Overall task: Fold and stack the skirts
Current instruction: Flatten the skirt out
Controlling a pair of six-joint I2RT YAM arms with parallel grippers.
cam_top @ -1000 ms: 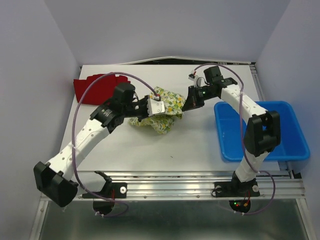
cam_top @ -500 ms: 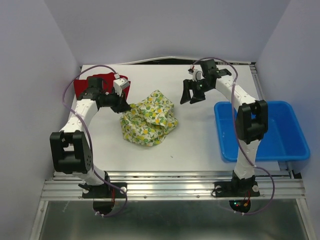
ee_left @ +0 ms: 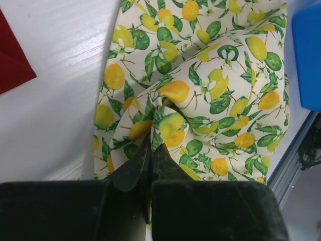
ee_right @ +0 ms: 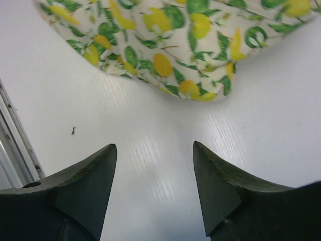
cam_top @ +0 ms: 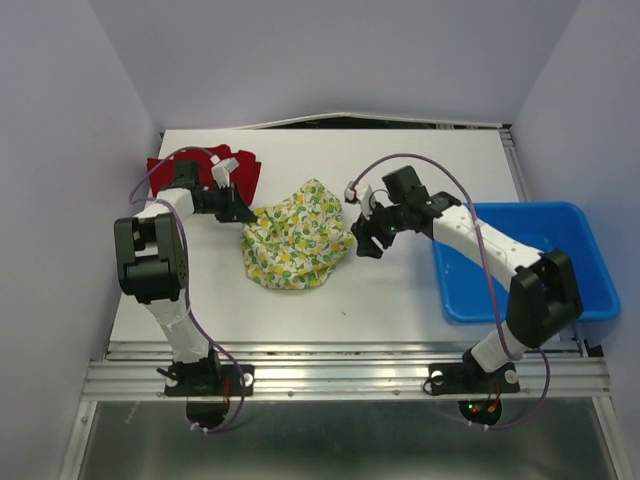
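Observation:
I should next use my right gripper to grab the lemon-print skirt [cam_top: 297,235] by the hem opposite my left gripper. Then the skirt can be stretched flat for folding.
The lemon-print skirt [cam_top: 297,235] lies crumpled but spread out in the middle of the table. My left gripper [cam_top: 244,212] is shut on its left edge; in the left wrist view the cloth [ee_left: 200,90] bunches up right at the closed tips [ee_left: 151,144]. The red skirt [cam_top: 160,172] lies at the back left, partly under my left arm, and its corner [ee_left: 12,60] shows in the left wrist view. My right gripper [cam_top: 366,238] hovers open just right of the lemon skirt, with bare table between its fingers [ee_right: 154,150] and the skirt's hem [ee_right: 170,30] ahead.
A blue plastic bin [cam_top: 510,207] stands at the right of the table, and its corner [ee_left: 308,55] shows in the left wrist view. A metal rail [cam_top: 350,360] runs along the table's near edge. Purple walls close in both sides and the back.
My right gripper let go of the lemon skirt, opened, and came down beside its right edge. My left arm swung back left, dragging the skirt's edge, and the cloth now lies flatter.

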